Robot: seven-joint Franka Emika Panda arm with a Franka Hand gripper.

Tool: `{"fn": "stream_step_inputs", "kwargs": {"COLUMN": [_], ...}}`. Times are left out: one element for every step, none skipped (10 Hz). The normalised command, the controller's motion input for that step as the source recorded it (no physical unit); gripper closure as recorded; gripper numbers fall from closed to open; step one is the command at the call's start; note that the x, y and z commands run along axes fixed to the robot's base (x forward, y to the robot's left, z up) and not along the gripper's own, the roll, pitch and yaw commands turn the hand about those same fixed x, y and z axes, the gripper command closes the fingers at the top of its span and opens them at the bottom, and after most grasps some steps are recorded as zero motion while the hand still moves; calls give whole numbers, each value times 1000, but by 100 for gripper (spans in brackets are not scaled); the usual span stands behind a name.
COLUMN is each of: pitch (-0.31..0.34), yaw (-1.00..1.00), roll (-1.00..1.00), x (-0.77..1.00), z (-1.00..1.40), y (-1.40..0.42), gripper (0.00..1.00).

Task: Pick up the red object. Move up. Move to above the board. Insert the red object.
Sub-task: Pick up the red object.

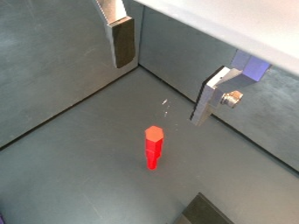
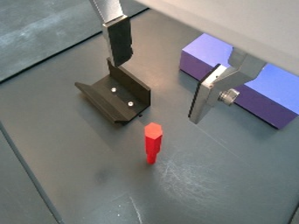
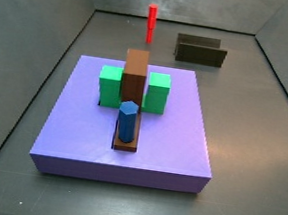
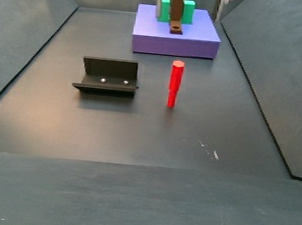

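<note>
My gripper is going to grab the red peg by its hexagonal head [image 3: 153, 8] next, so that the peg's tip stays free to go into the board.
The red object [image 4: 174, 84] is a slim red peg standing upright on the dark floor, also seen from above in both wrist views [image 1: 153, 147] [image 2: 152, 143]. My gripper [image 1: 163, 74] [image 2: 163, 70] hangs open well above it, and nothing is between the fingers [image 1: 121, 44] [image 2: 208, 94]. The peg lies beyond the fingertips, not between them. The board [image 3: 135, 78], a narrow brown piece with a tall block, sits on the purple slab [image 3: 88, 137], with a blue peg [image 3: 127, 120] standing in its low strip. In a side view the gripper does not show clearly.
The fixture [image 4: 107, 76] [image 2: 114, 96] stands on the floor close beside the red peg. Green blocks [image 3: 110, 85] flank the board on the slab. Grey walls [image 4: 26, 42] enclose the floor on all sides.
</note>
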Motion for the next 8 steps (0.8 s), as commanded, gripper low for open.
{"fn": "stream_step_inputs", "kwargs": {"pitch": [-16,-147,-186,-177,-134,-141,-140,-139], "yaw": [-6,-46,-49,-26,0,-17,-11,-9], "roll": [-29,-29,-64,-73,-87,-76,-89,-91], "x": [0,60,106,151,149,74,51,51], "z": [-114,-694,-806,-800,-600,-600,-563,-534], "y": [-9,0,9,43,0,0,0,0], "gripper": [0,0,0,0,0,0,0,0]}}
